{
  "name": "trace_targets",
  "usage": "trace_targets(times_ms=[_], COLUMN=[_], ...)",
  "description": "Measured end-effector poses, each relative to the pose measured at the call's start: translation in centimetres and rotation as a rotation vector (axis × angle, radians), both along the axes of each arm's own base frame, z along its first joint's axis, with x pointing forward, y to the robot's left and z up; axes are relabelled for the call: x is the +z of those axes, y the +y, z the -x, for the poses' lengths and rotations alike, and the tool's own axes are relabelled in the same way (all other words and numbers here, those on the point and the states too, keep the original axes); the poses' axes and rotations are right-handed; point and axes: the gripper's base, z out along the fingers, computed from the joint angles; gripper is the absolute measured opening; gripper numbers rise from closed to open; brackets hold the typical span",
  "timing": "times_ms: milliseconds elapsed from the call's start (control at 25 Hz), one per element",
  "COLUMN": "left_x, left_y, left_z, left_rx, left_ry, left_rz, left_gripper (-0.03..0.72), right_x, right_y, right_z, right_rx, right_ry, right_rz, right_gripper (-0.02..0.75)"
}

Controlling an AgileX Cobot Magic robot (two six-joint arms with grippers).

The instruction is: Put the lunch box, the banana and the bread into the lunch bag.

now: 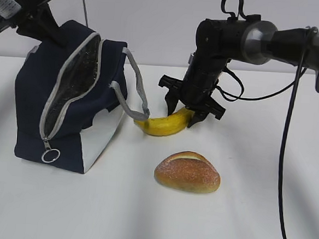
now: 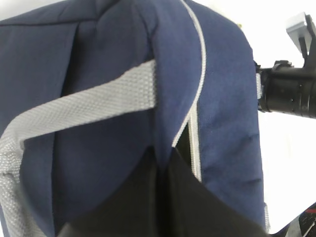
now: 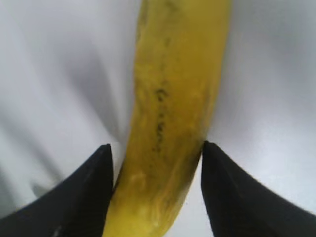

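My right gripper will grab the banana next by its clear end (image 1: 182, 118), because the bag's grey strap (image 1: 140, 110) hangs over one end of the banana.
The navy lunch bag (image 1: 35, 100) stands at the left, its zipper open and silver lining showing. My left gripper (image 1: 55, 31) is shut on the fabric of its top edge (image 2: 222, 98), fingers pinched together (image 2: 163, 158). The yellow banana (image 1: 162, 125) lies on the table beside the bag. My right gripper (image 1: 183, 113) is down over its right end, jaws open and close on either side of the banana (image 3: 177, 98), fingertips (image 3: 155, 153) almost on its skin. The bread (image 1: 187, 172) sits in front. The lunch box is out of view.
A grey strap handle (image 1: 137, 85) hangs from the bag over the banana's left tip. The zipper ring pull (image 1: 50, 155) dangles at the bag's lower front. A black cable (image 1: 282, 161) runs down the right side. White tabletop (image 1: 251, 213) lies around.
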Motion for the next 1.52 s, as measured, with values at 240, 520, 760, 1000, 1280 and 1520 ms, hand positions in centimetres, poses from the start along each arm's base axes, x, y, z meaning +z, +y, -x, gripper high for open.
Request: trace_targets(times_ms=[240,520,760,1000,1280,1520], left_x=[0.0,-0.1,-0.1,0.1,0.2,0.2], left_y=[0.0,0.1,0.1,-0.2,-0.2,-0.3], left_z=[0.0,0.0,0.0,0.0,0.0,0.0], left_rx=[0.0,-0.001,-0.001,0.001,0.002,0.002], left_ry=[0.0,0.0,0.0,0.0,0.001,0.001], left_rz=[-0.001,-0.017,-0.016,0.023,0.034,0.04], left_gripper=[-0.003,-0.003,-0.003,-0.003,-0.003,-0.003], right_x=[0.1,1.1,5.8,11.9,18.5,22.8], right_y=[0.0,0.0,-0.8,-0.5,-0.3,0.5], right_z=[-0.2,-0.5,-1.2,-2.0,-0.3,2.1], right_rx=[-0.003,0.048,0.23,0.465,0.588,0.649], right_ry=[-0.022,-0.033,-0.09,-0.296,-0.464,-0.553], right_rz=[-0.006,0.019,0.178,0.21,0.16,-0.012], right_gripper=[0.314,0.299,0.299,0.299,0.299,0.3])
